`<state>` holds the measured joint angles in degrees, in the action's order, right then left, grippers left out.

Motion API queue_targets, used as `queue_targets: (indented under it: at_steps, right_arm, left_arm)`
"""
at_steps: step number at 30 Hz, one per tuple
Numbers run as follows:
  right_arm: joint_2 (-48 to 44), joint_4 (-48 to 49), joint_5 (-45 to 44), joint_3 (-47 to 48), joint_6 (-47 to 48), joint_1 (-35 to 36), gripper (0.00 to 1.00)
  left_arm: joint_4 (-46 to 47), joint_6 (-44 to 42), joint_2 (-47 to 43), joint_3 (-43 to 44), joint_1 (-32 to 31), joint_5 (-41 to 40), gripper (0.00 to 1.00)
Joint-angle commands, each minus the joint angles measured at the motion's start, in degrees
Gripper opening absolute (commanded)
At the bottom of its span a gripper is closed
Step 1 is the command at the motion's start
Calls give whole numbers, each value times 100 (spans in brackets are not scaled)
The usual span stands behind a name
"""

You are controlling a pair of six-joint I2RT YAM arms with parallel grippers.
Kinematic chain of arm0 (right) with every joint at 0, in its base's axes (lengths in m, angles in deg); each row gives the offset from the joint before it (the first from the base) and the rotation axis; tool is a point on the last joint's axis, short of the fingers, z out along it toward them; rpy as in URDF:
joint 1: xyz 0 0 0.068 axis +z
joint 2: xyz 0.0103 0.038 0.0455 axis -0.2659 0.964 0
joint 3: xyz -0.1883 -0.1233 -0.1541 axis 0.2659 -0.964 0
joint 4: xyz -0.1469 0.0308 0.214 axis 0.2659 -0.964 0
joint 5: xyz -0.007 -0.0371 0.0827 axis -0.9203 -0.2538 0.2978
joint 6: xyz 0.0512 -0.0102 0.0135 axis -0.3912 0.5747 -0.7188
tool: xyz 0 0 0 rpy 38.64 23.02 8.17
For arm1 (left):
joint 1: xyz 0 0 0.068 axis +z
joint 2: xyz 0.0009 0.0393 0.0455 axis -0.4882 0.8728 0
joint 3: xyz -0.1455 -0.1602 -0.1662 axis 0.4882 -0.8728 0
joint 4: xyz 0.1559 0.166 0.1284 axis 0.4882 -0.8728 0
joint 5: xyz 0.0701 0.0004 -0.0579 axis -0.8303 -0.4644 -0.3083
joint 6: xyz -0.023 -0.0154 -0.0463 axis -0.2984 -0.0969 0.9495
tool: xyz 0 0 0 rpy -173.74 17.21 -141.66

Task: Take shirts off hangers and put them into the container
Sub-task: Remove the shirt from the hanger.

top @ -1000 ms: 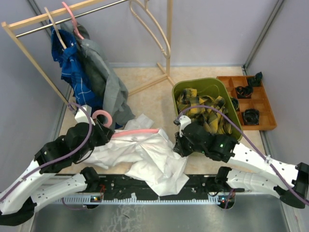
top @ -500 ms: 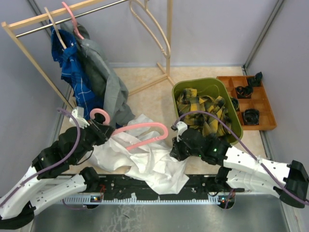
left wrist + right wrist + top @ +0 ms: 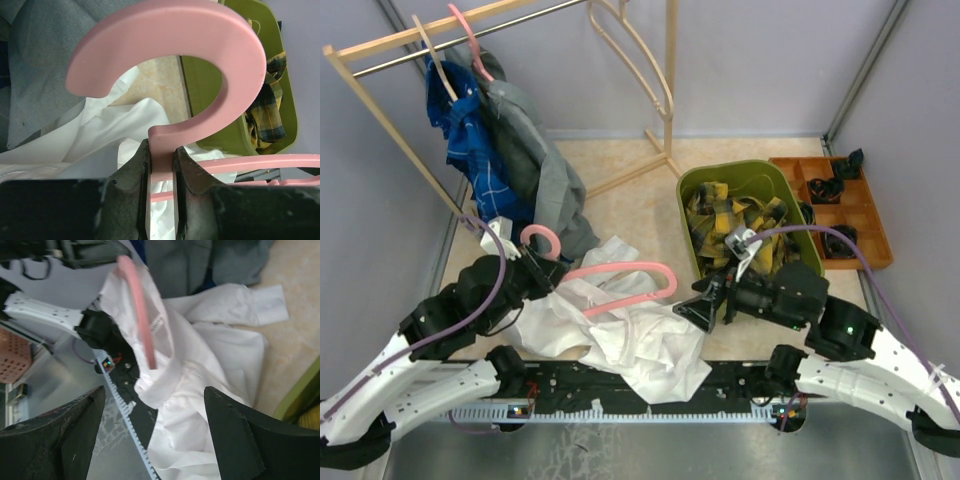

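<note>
My right gripper should grab the pink hanger at the arm end away from the hook (image 3: 667, 281) (image 3: 150, 358), so the hook stays free to hang.
My left gripper (image 3: 538, 264) is shut on the neck of a pink hanger (image 3: 620, 272), just below its hook (image 3: 175, 50). The hanger's arms reach right over the crumpled white shirt (image 3: 630, 335) on the table. In the right wrist view the hanger (image 3: 141, 315)'s free end shows clear above the white shirt (image 3: 215, 365). My right gripper (image 3: 698, 303) is open and empty, just right of the shirt and in front of the olive-green container (image 3: 692, 190). The plaid shirt (image 3: 740, 228) lies in the container. Blue (image 3: 470, 140) and grey (image 3: 535, 160) shirts hang on the rack.
The wooden rack (image 3: 360, 75) with its metal rod stands at the back left, with a pink hanger (image 3: 468, 35) and a pale wooden one (image 3: 432, 55) on it. An orange compartment tray (image 3: 865, 215) sits right of the container. Grey walls close in both sides.
My right gripper has opened, let go of the white shirt and moved up. The pink hanger has come out from under the shirt and now lies on top.
</note>
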<state>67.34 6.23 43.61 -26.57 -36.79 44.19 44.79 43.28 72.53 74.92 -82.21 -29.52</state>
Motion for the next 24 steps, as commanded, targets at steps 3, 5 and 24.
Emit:
queue_targets:
  at_steps: [3,5,24]
  right_arm:
    - [-400,522,863,96,253,28,83]
    - [-408,492,560,78,203,26,84]
    - [502,241,764,307,-66,28,32]
  left_arm:
    - [222,-147,58,-27,17,216,0]
    - [388,-339,91,-62,15,343,0]
    - [884,-825,276,-243,12,1093,0]
